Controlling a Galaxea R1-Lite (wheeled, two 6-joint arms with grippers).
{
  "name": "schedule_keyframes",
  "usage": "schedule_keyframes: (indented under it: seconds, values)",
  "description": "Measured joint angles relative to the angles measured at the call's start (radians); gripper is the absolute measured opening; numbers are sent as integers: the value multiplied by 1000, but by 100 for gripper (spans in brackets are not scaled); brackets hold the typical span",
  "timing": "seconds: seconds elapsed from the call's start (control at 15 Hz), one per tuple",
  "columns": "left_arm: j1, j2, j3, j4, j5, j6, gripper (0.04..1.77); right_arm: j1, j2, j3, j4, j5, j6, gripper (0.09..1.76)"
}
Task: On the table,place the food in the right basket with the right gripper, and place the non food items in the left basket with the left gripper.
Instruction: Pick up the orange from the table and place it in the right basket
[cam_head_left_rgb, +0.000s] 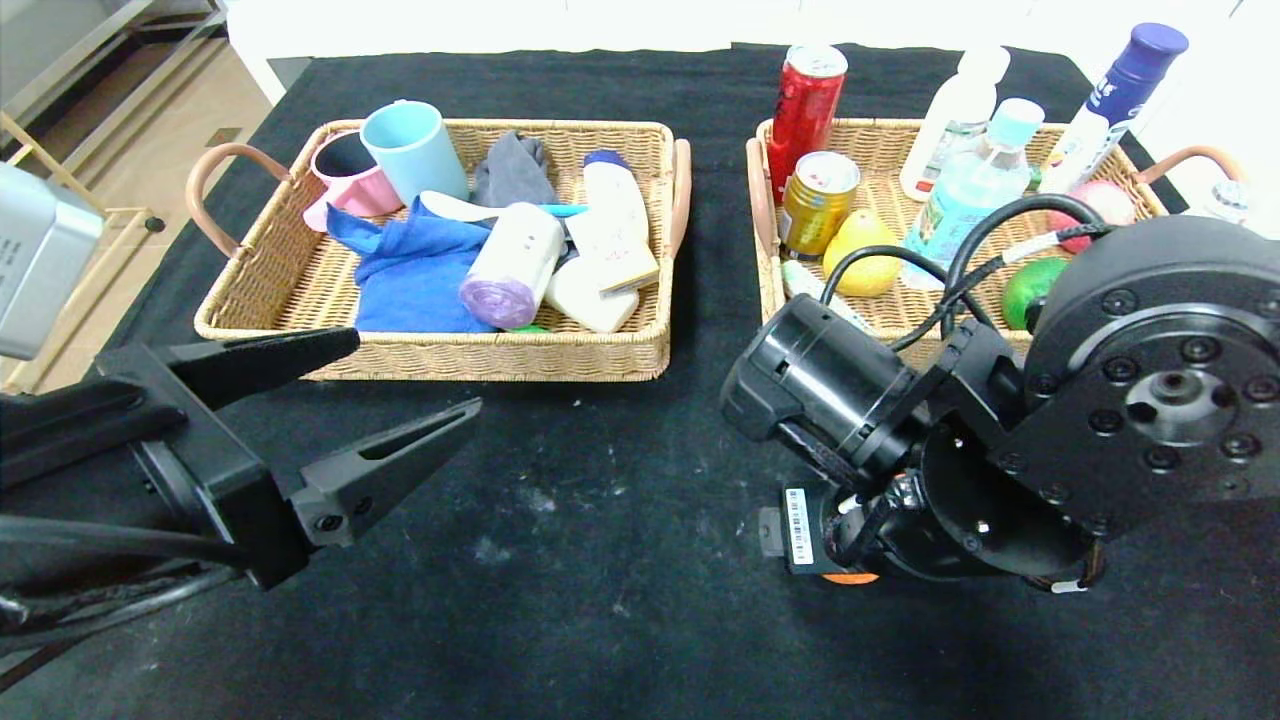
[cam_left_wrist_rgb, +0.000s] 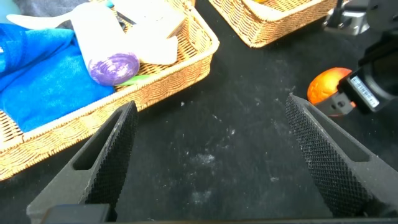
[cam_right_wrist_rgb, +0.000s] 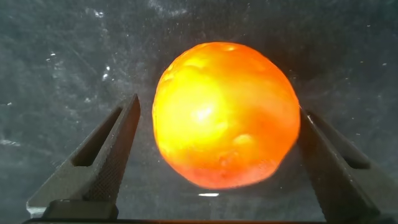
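Observation:
The orange has my right gripper's fingers reaching down on either side of it in the right wrist view, so my right gripper needs to close on it.
A dimpled orange (cam_right_wrist_rgb: 227, 115) lies on the black-clothed table (cam_head_left_rgb: 600, 560), in front of the right basket (cam_head_left_rgb: 765, 250). My right gripper (cam_right_wrist_rgb: 221, 107) points down over it, open, one finger on each side of the fruit. In the head view only a sliver of the orange (cam_head_left_rgb: 850, 578) shows under the right wrist (cam_head_left_rgb: 840, 400). My left gripper (cam_head_left_rgb: 416, 372) hovers open and empty over bare cloth in front of the left basket (cam_head_left_rgb: 500, 355). That basket holds the purple-topped roll (cam_head_left_rgb: 510, 265) and a yellow-edged box (cam_head_left_rgb: 625, 270). A yellow pear-shaped fruit (cam_head_left_rgb: 862, 255) and a blue-capped bottle (cam_head_left_rgb: 975, 185) sit in the right basket.
The left basket also holds mugs (cam_head_left_rgb: 415, 150) and a blue cloth (cam_head_left_rgb: 410, 270). Cans (cam_head_left_rgb: 815, 200), bottles and a green fruit (cam_head_left_rgb: 1030, 290) crowd the right basket. Black cloth stretches between the two grippers. The table's left edge drops to the floor (cam_head_left_rgb: 150, 180).

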Motion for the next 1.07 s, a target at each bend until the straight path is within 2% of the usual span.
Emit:
schedule_keyframes:
  seconds: [0.2, 0.27, 0.4, 0.47, 1.07]
  values:
    - [0, -1, 0, 0, 0, 0, 172, -1, 9, 0, 0, 1, 1, 171]
    - [0, -1, 1, 0, 0, 0, 172, -1, 12, 0, 0, 1, 1, 164]
    - [0, -2, 1, 0, 0, 0, 172, -4, 16, 1, 0, 1, 2, 131]
    - [0, -3, 1, 0, 0, 1, 172, -5, 16, 1, 0, 0, 1, 125]
    - [-3, -6, 3, 2, -1, 1, 172, -8, 18, 3, 0, -2, 1, 121]
